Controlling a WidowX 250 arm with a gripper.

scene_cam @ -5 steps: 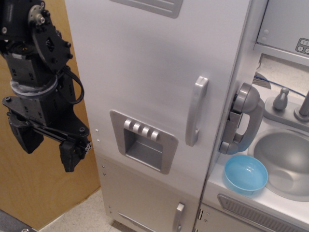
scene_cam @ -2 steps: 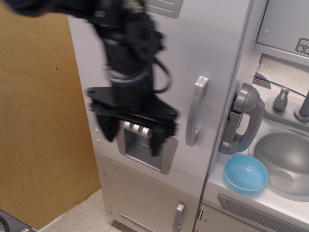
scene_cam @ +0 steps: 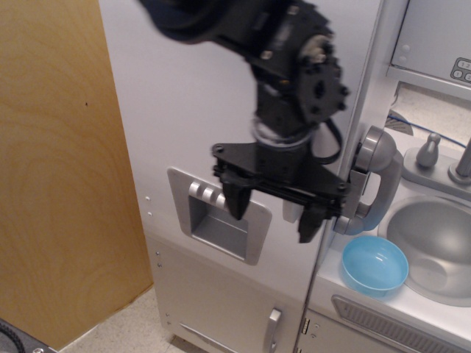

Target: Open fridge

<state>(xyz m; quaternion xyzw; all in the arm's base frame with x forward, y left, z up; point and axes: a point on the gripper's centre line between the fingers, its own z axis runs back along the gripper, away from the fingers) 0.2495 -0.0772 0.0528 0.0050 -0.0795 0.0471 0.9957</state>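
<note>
The fridge needs to be opened. My gripper should next grab the large door by its curved grey vertical handle.
The tall silver-grey fridge fills the middle of the view, its large door closed. The recessed dispenser panel with its buttons shows low on the door. My black gripper hangs in front of the door, fingers pointing down and spread wide apart, open and empty. It covers most of the curved vertical handle; only the handle's lower end peeks out between the fingers. I cannot tell whether a finger touches the handle.
The smaller lower door with a short handle is below. A grey toy phone hangs on the fridge's right side. A blue bowl sits by the sink. A microwave keypad shows top right. A wooden panel stands left.
My gripper has swept from the far left, past the dispenser panel, to the right and now hangs in front of the door handle. The fridge door has not moved.
</note>
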